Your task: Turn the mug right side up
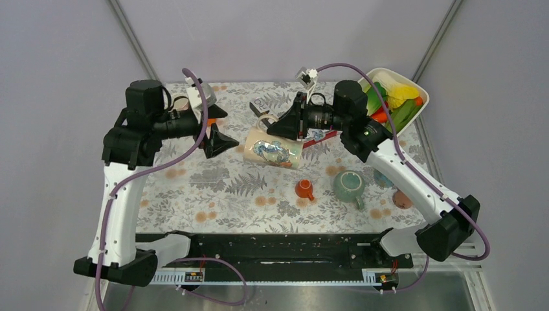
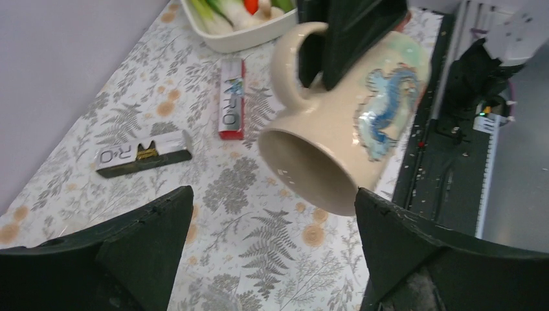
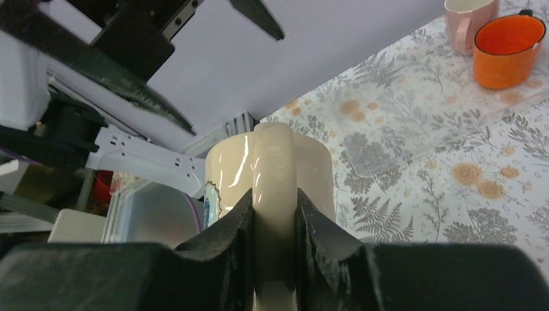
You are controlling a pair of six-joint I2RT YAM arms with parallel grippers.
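Next, my left gripper grabs the cream mug by the rim of its opening, which leaves the mug's base free to set it upright.
The cream mug with a blue dragon print hangs tilted on its side above the table, mouth toward the left. My right gripper is shut on its handle, a finger on each side. In the left wrist view the mug shows its open mouth and the right fingers on the handle. My left gripper is open and empty, a little left of the mug's mouth.
A small orange cup and a green mug stand near the middle right. A white bin of toy vegetables is at the far right. Two flat packets lie at the back. A pink mug and an orange mug stand far left.
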